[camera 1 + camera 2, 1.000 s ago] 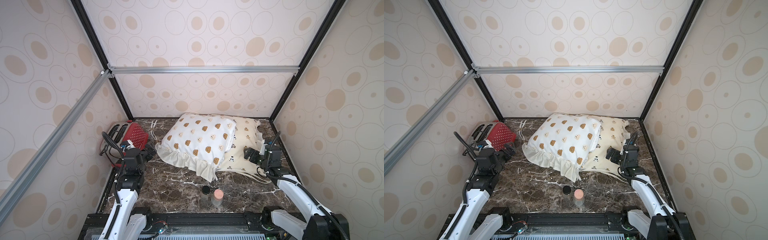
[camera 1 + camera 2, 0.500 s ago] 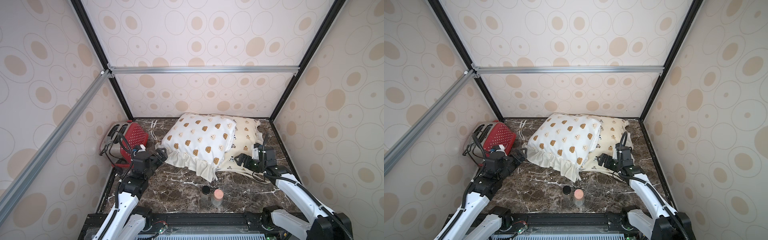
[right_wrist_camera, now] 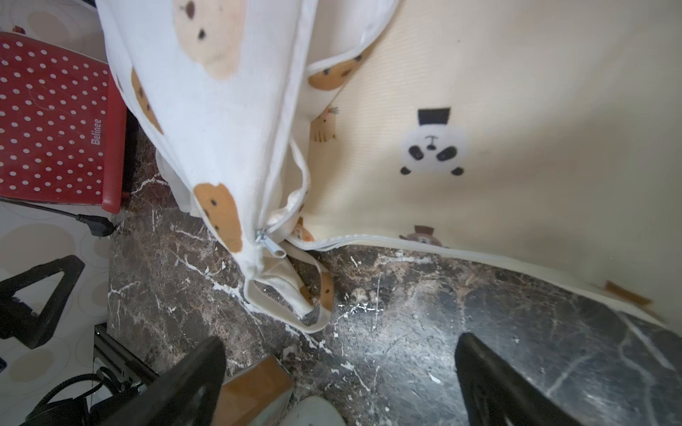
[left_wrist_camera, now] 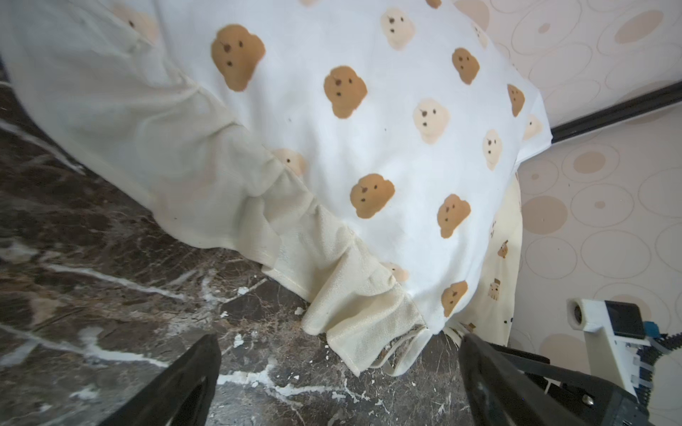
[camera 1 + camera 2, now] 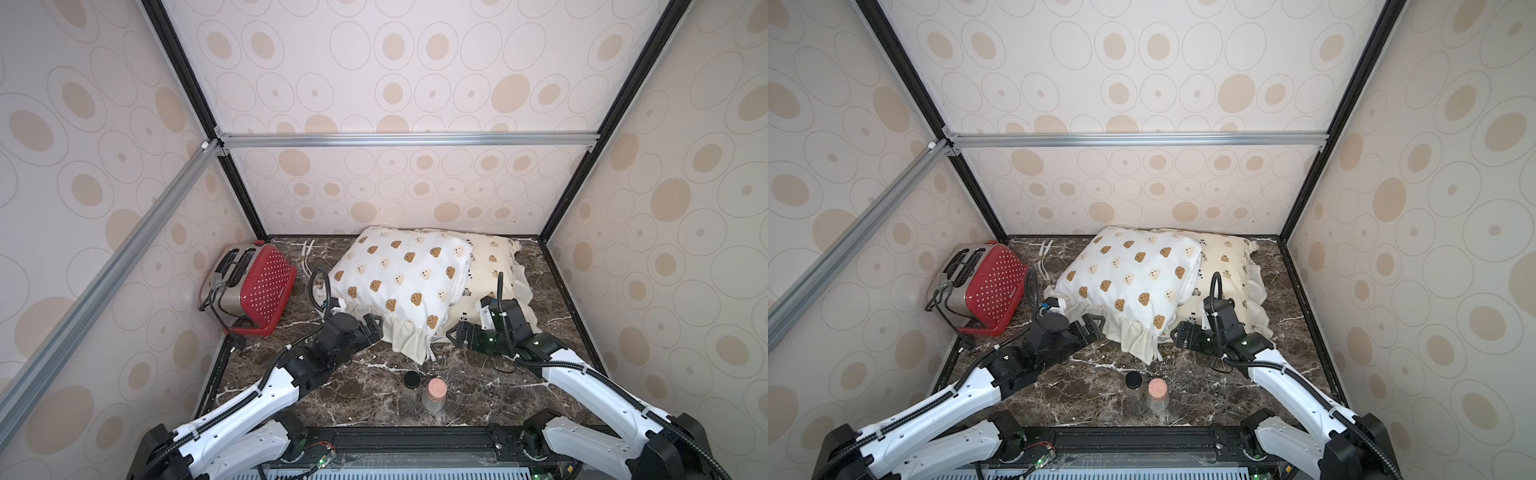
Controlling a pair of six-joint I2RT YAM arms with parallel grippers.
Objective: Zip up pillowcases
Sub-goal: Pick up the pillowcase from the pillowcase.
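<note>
My left gripper will next grab the white pillowcase by its ruffled corner beside the zipper pull, leaving the pull free for zipping.
A white pillowcase printed with brown and cream bear heads lies tilted over a cream-yellow pillowcase at the back of the marble table. My left gripper is open, just short of the white one's ruffle and loose ties. My right gripper is open too, low over the table in front of the white case's corner. There a silver zipper pull sits at the seam's end. The cream-yellow case shows a panda print.
A red dotted toaster with its cord stands at the back left. Two small jars, one black-lidded and one pink-topped, stand near the front edge between the arms. Patterned walls close in on three sides.
Both arms have swung inward. The left gripper went from beside the toaster to the white case's ruffle. The right one came from the right side to that case's front corner.
</note>
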